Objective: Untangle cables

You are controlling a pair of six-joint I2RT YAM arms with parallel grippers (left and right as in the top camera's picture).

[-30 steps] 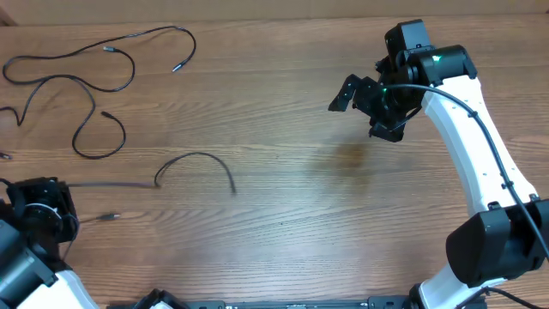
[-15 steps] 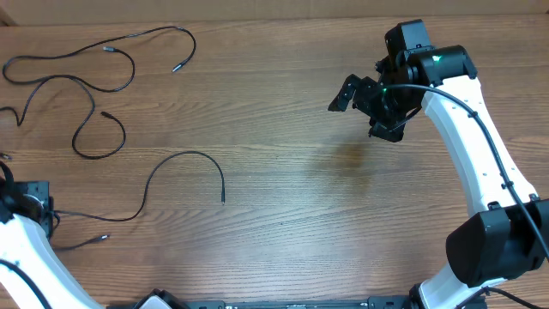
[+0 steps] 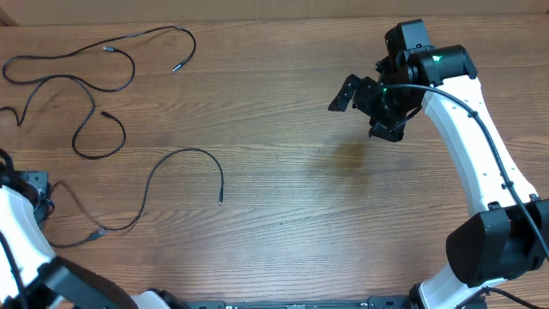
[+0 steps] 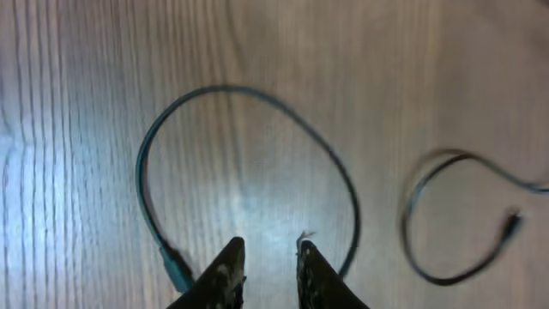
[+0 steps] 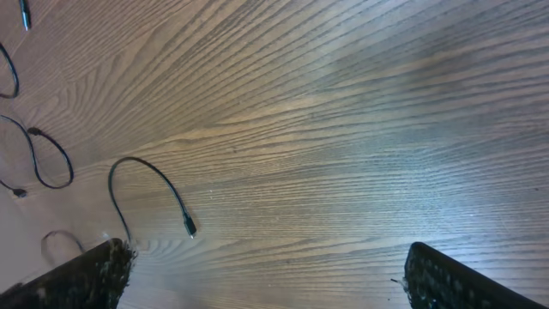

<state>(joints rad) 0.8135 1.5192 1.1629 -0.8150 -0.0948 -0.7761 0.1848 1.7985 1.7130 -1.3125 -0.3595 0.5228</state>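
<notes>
My left gripper grabs the shorter black cable (image 3: 171, 156) along its loop next, which leaves both plug ends free to untangle it.
A long black cable (image 3: 94, 73) lies in loops at the far left of the table. A shorter black cable (image 3: 171, 156) arcs apart from it, one plug end (image 3: 220, 202) free, its other end running to the front left. My left gripper (image 3: 30, 193) is at the left edge. In the left wrist view its fingers (image 4: 225, 276) stand slightly apart with bare wood between them, inside a cable loop (image 4: 257, 93). My right gripper (image 3: 360, 99) hovers wide open and empty at the far right. It sees the short cable (image 5: 154, 176) from afar.
The wooden table (image 3: 292, 206) carries a faint dark stain (image 3: 352, 154) below the right gripper. A second cable curl (image 4: 446, 215) lies right of the left fingers. The right arm's white links (image 3: 480, 163) run down the right side.
My left arm has pulled back to the left edge. The short cable has been dragged left and opened from a tight hook into a wide arc. The right arm has not moved.
</notes>
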